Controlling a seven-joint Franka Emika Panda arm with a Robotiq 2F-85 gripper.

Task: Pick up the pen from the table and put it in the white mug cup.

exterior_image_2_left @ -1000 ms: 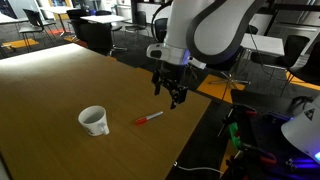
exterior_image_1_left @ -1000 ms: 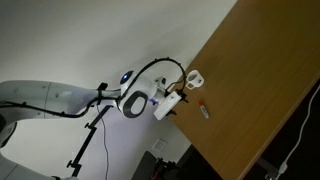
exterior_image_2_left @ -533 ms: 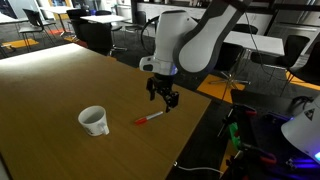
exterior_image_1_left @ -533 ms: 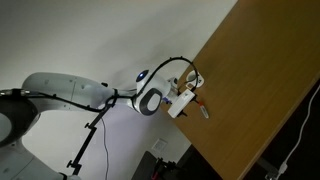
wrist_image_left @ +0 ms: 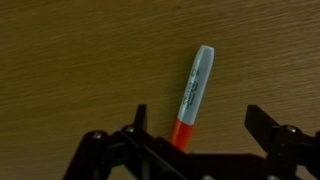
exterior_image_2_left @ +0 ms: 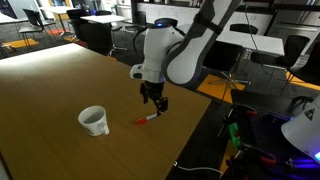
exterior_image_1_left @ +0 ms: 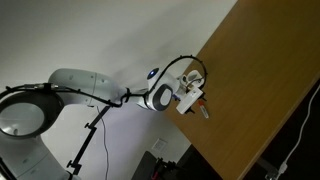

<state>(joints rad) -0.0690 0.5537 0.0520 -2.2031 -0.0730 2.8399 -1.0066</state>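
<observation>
My fingers are above the pen (wrist_image_left: 192,92) in an exterior view, with a gap to the table, so my gripper should come down before it closes on the pen.
The pen (wrist_image_left: 192,92) lies flat on the light-brown table (wrist_image_left: 70,60); in the wrist view its pale grey-blue end points up and its orange-red end sits between my fingers. It also shows in both exterior views (exterior_image_2_left: 149,119) (exterior_image_1_left: 204,110). My gripper (wrist_image_left: 195,125) is open, just above the pen, with one finger on each side of it. In an exterior view my gripper (exterior_image_2_left: 157,105) hangs directly over the pen's end. The white mug cup (exterior_image_2_left: 93,120) stands upright on the table away from the pen; in another exterior view (exterior_image_1_left: 197,77) my arm partly hides it.
The table's dark front edge (exterior_image_2_left: 190,145) runs well away from the pen. Office desks and chairs (exterior_image_2_left: 100,25) stand beyond the table. A stand with cables (exterior_image_1_left: 88,140) is beside the arm's base.
My gripper has moved across and down towards the pen, ending right over it. The pen and the mug have not moved.
</observation>
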